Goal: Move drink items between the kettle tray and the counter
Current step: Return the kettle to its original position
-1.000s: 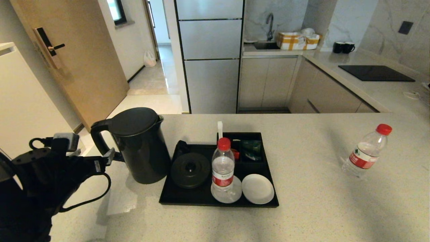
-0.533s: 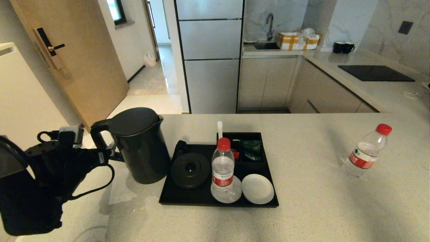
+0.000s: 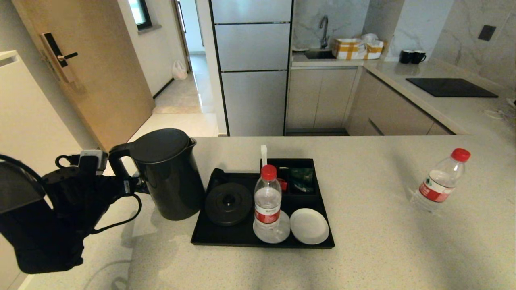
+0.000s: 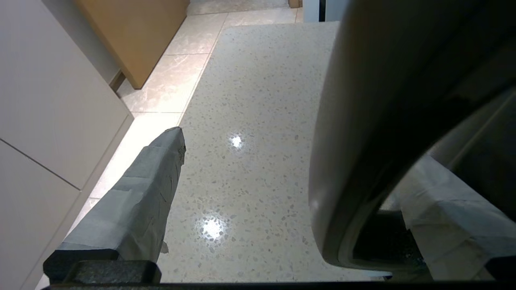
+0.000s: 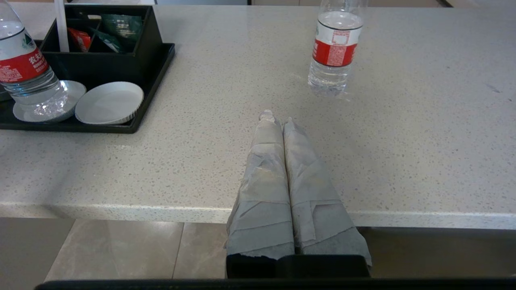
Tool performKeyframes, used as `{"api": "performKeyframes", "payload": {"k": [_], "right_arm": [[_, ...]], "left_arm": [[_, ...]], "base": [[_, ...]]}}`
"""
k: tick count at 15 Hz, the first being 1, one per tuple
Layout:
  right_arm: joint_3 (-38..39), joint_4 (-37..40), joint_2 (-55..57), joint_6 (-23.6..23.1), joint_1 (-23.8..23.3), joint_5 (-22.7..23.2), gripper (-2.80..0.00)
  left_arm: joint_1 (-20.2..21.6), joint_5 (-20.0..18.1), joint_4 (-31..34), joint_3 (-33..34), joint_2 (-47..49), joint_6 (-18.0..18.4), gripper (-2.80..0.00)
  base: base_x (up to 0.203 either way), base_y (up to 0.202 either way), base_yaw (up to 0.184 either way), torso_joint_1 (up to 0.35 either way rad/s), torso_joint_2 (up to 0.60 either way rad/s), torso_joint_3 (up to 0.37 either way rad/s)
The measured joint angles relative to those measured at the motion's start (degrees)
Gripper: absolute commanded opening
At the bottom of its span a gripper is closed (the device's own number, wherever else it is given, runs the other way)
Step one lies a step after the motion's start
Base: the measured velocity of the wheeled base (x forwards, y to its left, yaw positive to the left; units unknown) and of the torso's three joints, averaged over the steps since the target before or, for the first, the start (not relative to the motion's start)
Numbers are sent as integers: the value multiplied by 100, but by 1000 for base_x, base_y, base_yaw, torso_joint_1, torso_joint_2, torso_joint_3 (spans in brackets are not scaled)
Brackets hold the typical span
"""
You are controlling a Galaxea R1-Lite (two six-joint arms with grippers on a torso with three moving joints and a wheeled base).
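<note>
The loop handle of the black kettle is the part my left gripper should grab next. The kettle then needs to go onto the tray's bare round base (image 3: pixel 228 204).
The black kettle (image 3: pixel 167 173) stands on the beige counter (image 3: pixel 363 249), just left of the kettle tray (image 3: pixel 242 237) with its bare round base (image 3: pixel 228 203). One red-capped bottle (image 3: pixel 267 201) stands on a saucer in the tray; another bottle (image 3: pixel 439 183) stands on the counter at the far right. My left gripper (image 3: pixel 135 186) is open at the kettle's loop handle (image 4: pixel 363 133), which passes between its taped fingers (image 4: pixel 141 201) without being squeezed. My right gripper (image 5: pixel 278 119) is shut and empty at the counter's front edge, short of the right-hand bottle (image 5: pixel 334 48).
A second white saucer (image 3: pixel 309 226) and sachet compartments (image 3: pixel 300 177) are in the tray. The counter's left edge runs close beside the kettle, with floor tiles (image 4: pixel 169 84) and a white cabinet (image 4: pixel 48 100) beyond. Fridge, sink and hob stand behind.
My left arm has moved right and up toward the kettle, bringing its open fingers around the loop handle. The kettle, both bottles and the right gripper have not moved.
</note>
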Motion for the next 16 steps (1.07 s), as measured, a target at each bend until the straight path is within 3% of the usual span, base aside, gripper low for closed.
{"api": "performKeyframes", "payload": {"k": [16], "right_arm": [[0, 1, 0, 0, 0, 0, -280]], "left_arm": [[-60, 63, 115, 117, -358, -2, -280]], "base": [[0, 0, 0, 0, 0, 0]]}}
